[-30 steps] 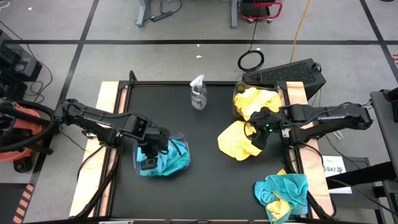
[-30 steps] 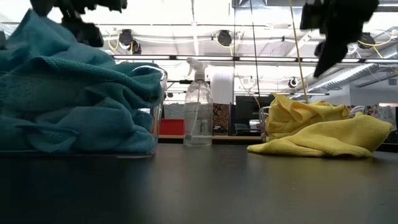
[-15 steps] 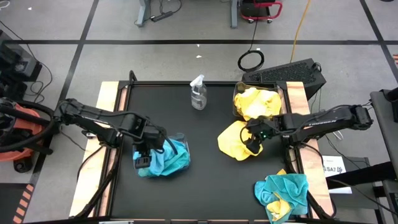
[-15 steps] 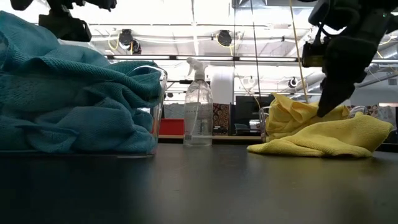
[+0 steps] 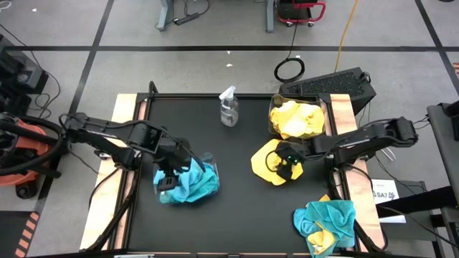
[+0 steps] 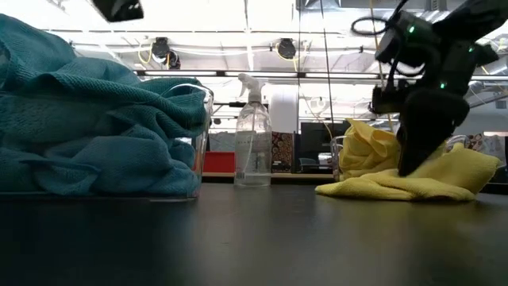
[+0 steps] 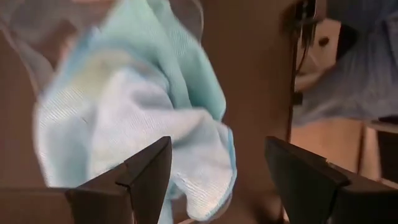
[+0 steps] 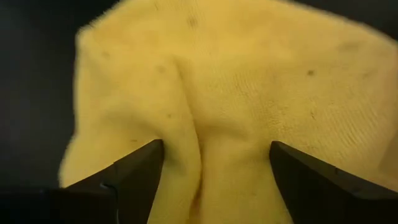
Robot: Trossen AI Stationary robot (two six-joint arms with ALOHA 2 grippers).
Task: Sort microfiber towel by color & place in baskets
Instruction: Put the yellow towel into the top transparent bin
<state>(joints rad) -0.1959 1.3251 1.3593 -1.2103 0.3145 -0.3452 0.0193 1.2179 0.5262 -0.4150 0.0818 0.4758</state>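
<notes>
The robot's right gripper will next pick up the loose yellow towel by its raised middle fold (image 8: 198, 149), as the towel goes into the basket of yellow towels.
My right gripper (image 5: 286, 162) (image 8: 214, 152) is open and down on a loose yellow towel (image 5: 264, 165) (image 6: 444, 176) that lies flat on the black table, just near of the right basket (image 5: 275, 107). That basket is heaped with yellow towels (image 5: 297, 118). My left gripper (image 5: 167, 182) (image 7: 217, 149) is open and hovers above the teal towels (image 5: 193, 180) (image 6: 87, 135) heaped in the left clear basket (image 6: 205, 119), touching nothing. My right gripper comes from above, slanting in from the table's right, with its open fingertips (image 6: 411, 165) set down on the loose yellow towel near its middle. A raised fold (image 8: 199, 134) of the cloth stands between the two fingers. The towel lies on the table, not lifted.
A clear spray bottle (image 5: 228, 107) (image 6: 253, 143) stands at the table's far middle. A mixed heap of teal and yellow towels (image 5: 326, 222) lies at the near right corner. Bare black table (image 5: 237, 215) lies between the two baskets and toward the near edge.
My right gripper has moved toward the table's left and down, from beside the right basket onto the loose yellow towel. My left gripper has risen from the teal heap, which has stayed in its basket.
</notes>
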